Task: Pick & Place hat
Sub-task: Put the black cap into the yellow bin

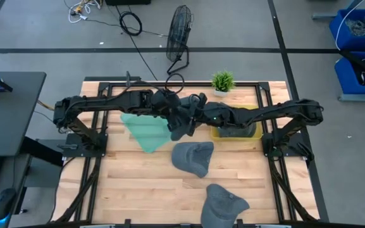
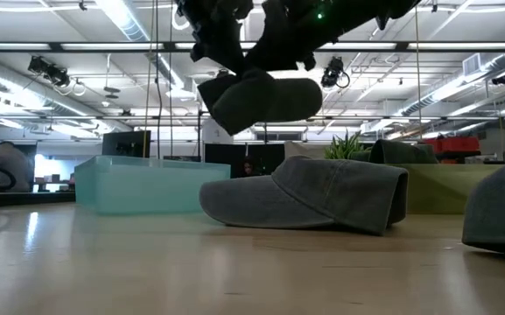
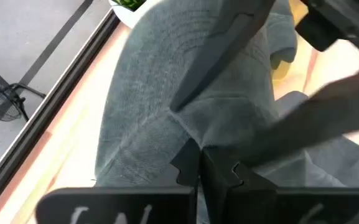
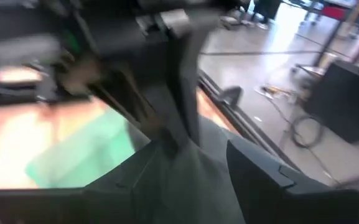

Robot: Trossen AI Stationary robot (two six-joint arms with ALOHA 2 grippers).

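The robot's right gripper will next put the grey hat in the yellow bin [image 1: 236, 131], picking it up by the edge of its top beside the brim [image 1: 183, 126].
A dark grey hat [image 1: 181, 128] [image 2: 261, 98] hangs in the air above the table's middle, between the green bin [image 1: 145, 132] and the yellow bin [image 1: 236, 131]. My left gripper [image 3: 201, 167] [image 1: 174, 117] is shut on its cloth. My right gripper [image 4: 195, 180] [image 1: 193, 119] comes in from the right and stands open, both fingers [image 3: 223, 50] lying in front of the hat's cloth in the left wrist view. A second grey hat [image 1: 193, 157] [image 2: 313, 197] rests on the table by its brim and crown. A third hat [image 1: 223, 202] lies at the near edge. My left gripper pinches a fold of the hat's grey cloth [image 3: 185, 134] between its two shut fingers, coming from above and from the table's left. The hat is lifted clear and hangs below the fingers, brim roughly level [image 2: 270, 103]. Whether my right gripper's fingers touch the hat, I cannot tell.
The yellow bin holds another dark hat [image 1: 239, 132]. A small potted plant [image 1: 222, 81] stands at the far edge. The black frame rails [image 1: 93, 164] run along both sides of the table. Bare wood shows at the near left [image 1: 131, 190].
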